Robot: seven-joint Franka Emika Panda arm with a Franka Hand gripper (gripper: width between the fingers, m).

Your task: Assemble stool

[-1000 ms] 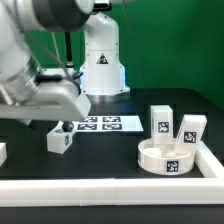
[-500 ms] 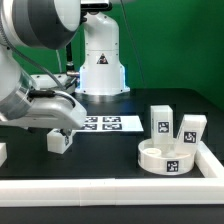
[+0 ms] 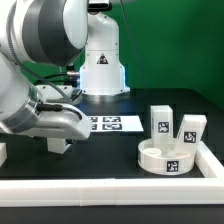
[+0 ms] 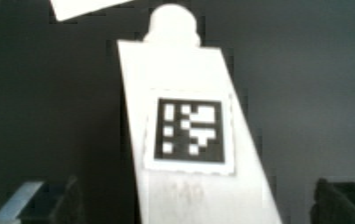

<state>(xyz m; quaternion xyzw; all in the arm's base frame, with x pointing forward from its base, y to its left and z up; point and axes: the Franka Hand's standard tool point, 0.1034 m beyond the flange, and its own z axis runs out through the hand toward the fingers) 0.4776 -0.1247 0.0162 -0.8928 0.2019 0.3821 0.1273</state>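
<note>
Next, the gripper grabs the white stool leg's wide end below the square tag [image 4: 211, 204], leaving the leg's round peg free to enter the seat.
A white stool leg [image 4: 183, 120] with a square tag lies on the black table and fills the wrist view, lengthwise between my open fingers, with a dark gap on each side. My gripper [image 4: 192, 205] is open around it and not touching. In the exterior view the hand [image 3: 58, 128] sits low over this leg [image 3: 58, 146] at the exterior view's left and hides most of it. The round seat [image 3: 168, 158] lies at the exterior view's right. Two more legs [image 3: 160, 122] [image 3: 190, 130] stand upright inside its rim.
The marker board [image 3: 112, 124] lies flat behind the hand, before the white robot base [image 3: 102, 60]; its corner shows in the wrist view [image 4: 103, 7]. A long white border rail [image 3: 110, 190] runs along the front, another [image 3: 208, 152] at the exterior view's right.
The arm has come down over the lying leg. The leg showed in full below the hand one second ago and is now mostly covered by it.
</note>
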